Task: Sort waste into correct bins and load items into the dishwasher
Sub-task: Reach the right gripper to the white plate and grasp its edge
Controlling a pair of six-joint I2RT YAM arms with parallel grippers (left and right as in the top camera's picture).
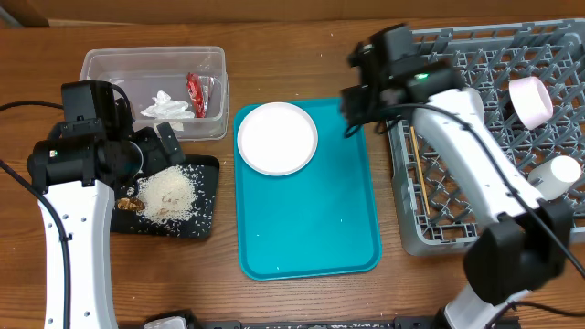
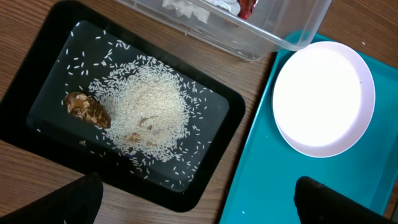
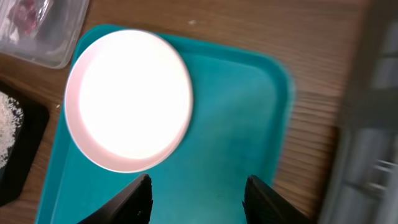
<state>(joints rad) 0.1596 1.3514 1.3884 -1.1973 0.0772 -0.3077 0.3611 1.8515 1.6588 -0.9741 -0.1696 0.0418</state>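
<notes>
My right gripper will go to the white plate (image 1: 277,137) and pinch the plate's rim on the side toward the grey rack, so the rest stays free to load upright there.
The white plate (image 1: 277,137) lies on the teal tray (image 1: 311,219); it also shows in the left wrist view (image 2: 323,96) and the right wrist view (image 3: 127,99). The clear tub (image 1: 119,68) holds the white tissue (image 1: 164,105) and the red wrapper (image 1: 195,91). The black tray (image 1: 196,219) holds the rice pile (image 2: 146,109) and the brown scrap (image 2: 87,109). The grey rack (image 1: 475,82) holds a pinkish bowl (image 1: 530,99), the white cup (image 1: 558,174) and the chopsticks (image 1: 416,174). My left gripper (image 2: 199,205) is open and empty above the black tray. My right gripper (image 3: 199,193) is open and empty over the teal tray, beside the plate.
The teal tray lies between the black tray and the rack. The tub stands just behind the black tray. My right arm reaches over the rack's left side. A second bowl is partly in view in the rack, behind my right arm.
</notes>
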